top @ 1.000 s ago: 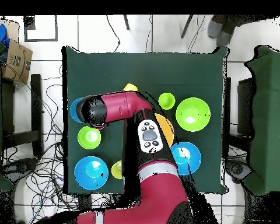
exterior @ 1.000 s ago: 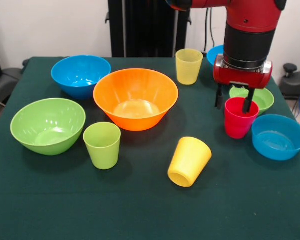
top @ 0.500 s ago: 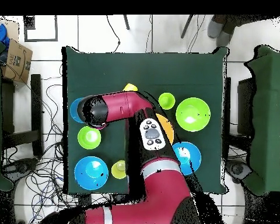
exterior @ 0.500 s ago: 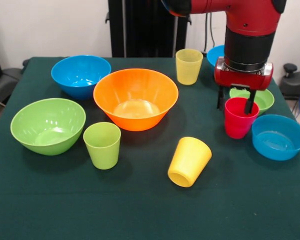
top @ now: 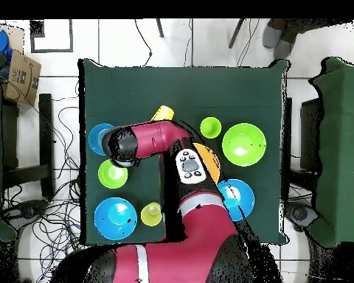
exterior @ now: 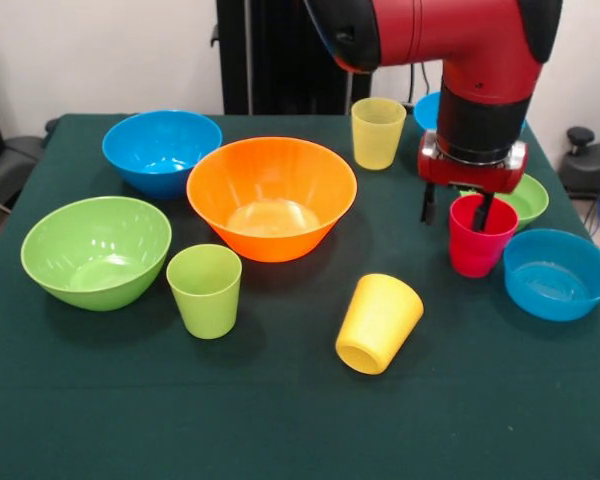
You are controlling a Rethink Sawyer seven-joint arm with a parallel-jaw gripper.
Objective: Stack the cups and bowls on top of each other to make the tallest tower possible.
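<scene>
My gripper needs to grab the red cup by its rim (exterior: 457,205) next. Then the cup can start the tower inside the orange bowl (exterior: 272,195).
The red cup (exterior: 480,245) stands upright at the right of the front view. My gripper (exterior: 454,220) hangs open over its left rim, with one finger outside the wall and the other inside the cup. The orange bowl (exterior: 272,195) sits mid-table, with a blue bowl (exterior: 162,150) and a large green bowl (exterior: 95,250) to its left. A lime cup (exterior: 205,290) stands upright in front. A yellow cup (exterior: 378,322) lies on its side. A pale yellow cup (exterior: 377,132) stands behind. In the overhead view my arm (top: 147,140) hides the red cup.
A small green bowl (exterior: 528,197) sits right behind the red cup and a blue bowl (exterior: 558,272) just to its right. Another large blue bowl (exterior: 430,108) peeks out behind the arm. The overhead view shows table edges with cables and chairs around.
My gripper has shifted a little left and slightly downward over the red cup, and the upper arm has swung further into the front view. The cup has stayed in place.
</scene>
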